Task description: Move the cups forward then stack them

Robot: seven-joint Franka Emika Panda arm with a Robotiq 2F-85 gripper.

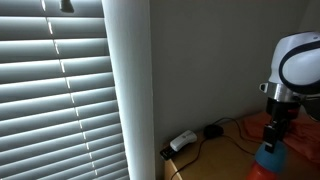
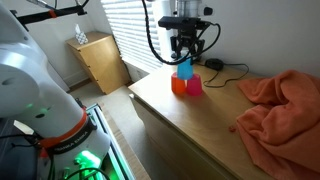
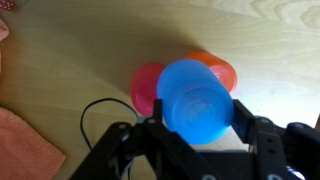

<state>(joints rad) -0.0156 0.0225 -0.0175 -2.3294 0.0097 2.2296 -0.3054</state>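
Observation:
The blue cup's bottom sits across the pink cup (image 2: 195, 86) and orange cup and would rest there if released, so it is time for my gripper to open.
My gripper (image 3: 196, 125) is shut on a blue cup (image 3: 195, 98), which rests on top of two other cups on the wooden table. In the wrist view a pink cup (image 3: 147, 88) and an orange cup (image 3: 218, 68) stand side by side under the blue one. In an exterior view the blue cup (image 2: 185, 69) stands between the fingers (image 2: 185, 60) on the orange cup (image 2: 178, 85) and the pink cup (image 2: 195, 86). In an exterior view the blue cup (image 1: 271, 157), a cup below it and the gripper (image 1: 273, 135) show at the right edge.
An orange cloth (image 2: 283, 108) covers the right part of the table (image 2: 190, 125). Black cables (image 2: 222, 67) and a white power adapter (image 1: 182, 141) lie near the wall. A small wooden cabinet (image 2: 100, 62) stands by the window blinds (image 1: 60, 90).

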